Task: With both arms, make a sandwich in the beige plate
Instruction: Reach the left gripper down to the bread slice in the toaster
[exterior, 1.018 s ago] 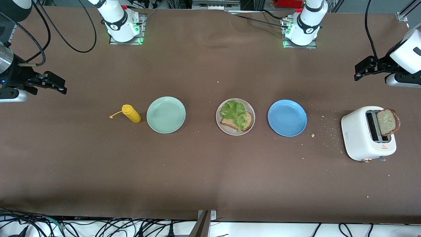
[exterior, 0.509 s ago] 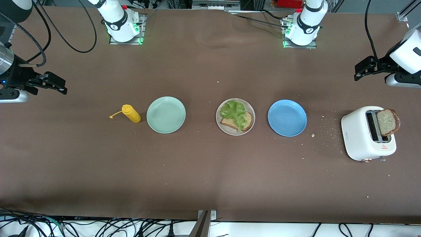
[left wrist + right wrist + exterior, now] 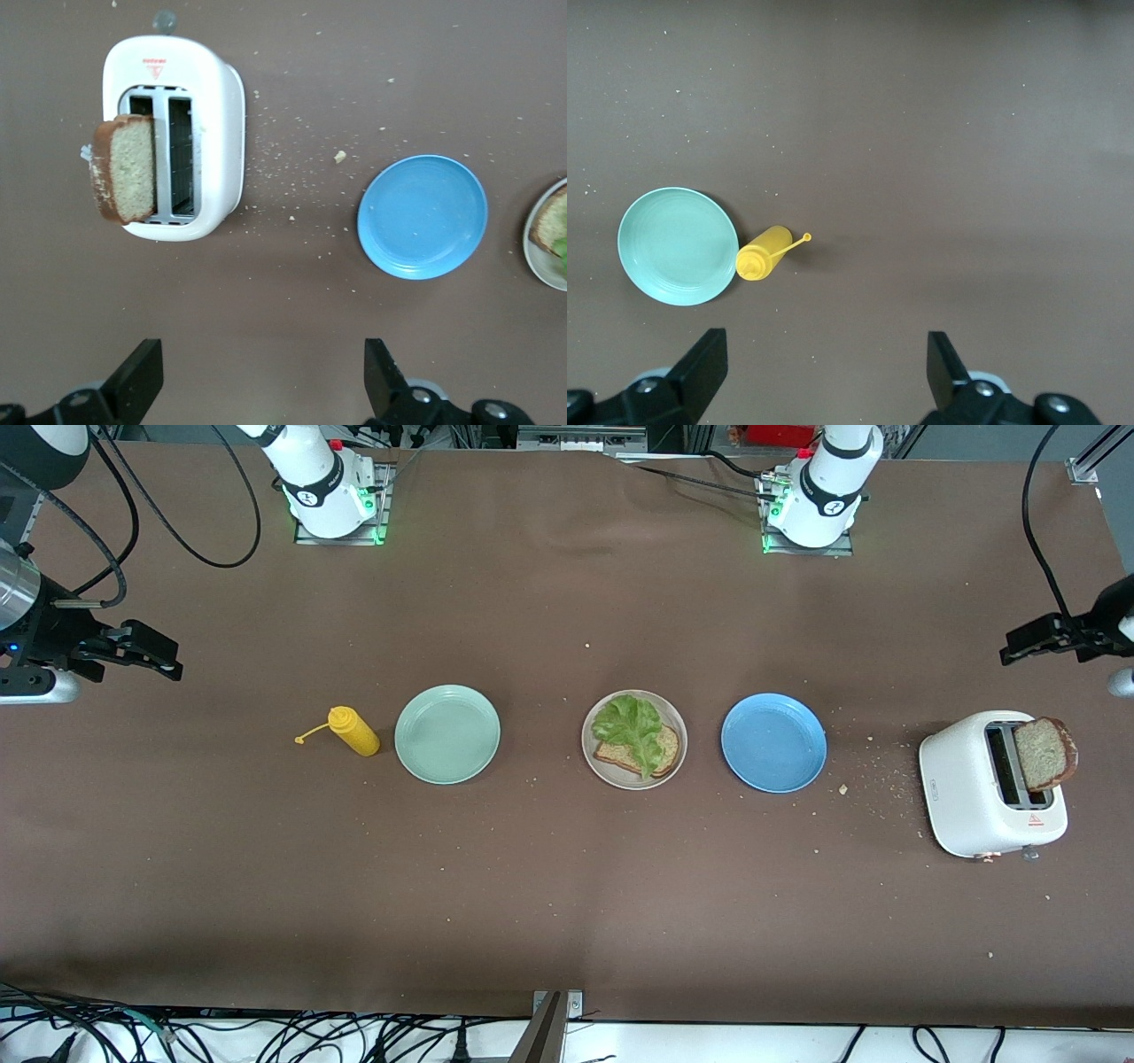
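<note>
The left gripper grabs the toaster's bread slice by its crusted edge (image 3: 1067, 743) next, to top the lettuce (image 3: 629, 726) on the beige plate.
The beige plate (image 3: 611, 772) sits mid-table, holding one slice of speckled brown bread (image 3: 666, 746) with a green lettuce leaf (image 3: 630, 723) on it. Its edge shows in the left wrist view (image 3: 539, 257). A second bread slice (image 3: 1043, 754) stands upright in the white toaster (image 3: 966, 788) at the left arm's end, also in the left wrist view (image 3: 127, 168). My left gripper (image 3: 1019, 646) is open and empty, up in the air over bare table beside the toaster (image 3: 217, 133). My right gripper (image 3: 159, 660) is open and empty over bare table at the right arm's end.
A blue plate (image 3: 773, 742) lies between the beige plate and the toaster, and shows in the left wrist view (image 3: 423, 217). A mint-green plate (image 3: 447, 734) and a yellow squeeze bottle (image 3: 354, 732) lie toward the right arm's end. Crumbs are scattered beside the toaster.
My left gripper has moved outward toward the left arm's end of the table, and its white wrist has left the view. The right gripper has barely moved.
</note>
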Action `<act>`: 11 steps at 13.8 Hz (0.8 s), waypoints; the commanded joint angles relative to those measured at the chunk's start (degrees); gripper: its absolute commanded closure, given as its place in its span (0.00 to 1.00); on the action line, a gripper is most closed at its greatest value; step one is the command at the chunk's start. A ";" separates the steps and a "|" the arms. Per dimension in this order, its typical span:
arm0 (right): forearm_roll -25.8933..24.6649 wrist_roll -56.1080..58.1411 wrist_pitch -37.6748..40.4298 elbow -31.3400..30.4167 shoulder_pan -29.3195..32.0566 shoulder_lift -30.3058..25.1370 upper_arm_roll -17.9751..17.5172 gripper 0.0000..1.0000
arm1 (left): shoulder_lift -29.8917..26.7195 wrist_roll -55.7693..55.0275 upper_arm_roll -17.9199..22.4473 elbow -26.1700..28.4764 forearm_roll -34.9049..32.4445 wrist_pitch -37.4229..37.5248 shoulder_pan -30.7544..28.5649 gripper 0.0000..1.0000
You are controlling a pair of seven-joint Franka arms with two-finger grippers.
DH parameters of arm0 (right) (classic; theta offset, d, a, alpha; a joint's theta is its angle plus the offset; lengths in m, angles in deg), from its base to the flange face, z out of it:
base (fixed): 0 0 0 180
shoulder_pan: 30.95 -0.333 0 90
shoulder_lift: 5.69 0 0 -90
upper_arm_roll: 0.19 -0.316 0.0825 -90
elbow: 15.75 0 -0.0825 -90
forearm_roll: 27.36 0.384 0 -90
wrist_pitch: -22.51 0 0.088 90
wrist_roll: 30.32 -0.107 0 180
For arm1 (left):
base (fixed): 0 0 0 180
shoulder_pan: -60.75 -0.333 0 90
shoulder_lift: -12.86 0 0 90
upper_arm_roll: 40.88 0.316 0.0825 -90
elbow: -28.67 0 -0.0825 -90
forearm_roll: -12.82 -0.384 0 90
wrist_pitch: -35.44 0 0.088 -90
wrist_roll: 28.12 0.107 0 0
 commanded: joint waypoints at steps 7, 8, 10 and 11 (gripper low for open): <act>-0.87 -0.81 0.02 0.19 -0.18 0.33 -0.12 0.00 | 16.34 12.76 -0.24 -9.42 -1.50 -10.41 -9.09 0.00; -0.87 -0.81 0.02 0.10 -0.18 0.33 -0.12 0.00 | 17.04 13.81 -0.24 -9.42 -1.41 -11.38 -10.05 0.01; -0.87 -0.89 -0.07 0.19 -0.27 0.24 -0.12 0.00 | 18.62 14.69 -0.24 -8.89 -0.63 -14.63 -10.94 0.01; -0.87 -0.89 -0.07 0.10 -0.27 0.33 -0.12 0.00 | 20.11 16.53 -0.33 -8.89 -0.45 -16.64 -11.72 0.01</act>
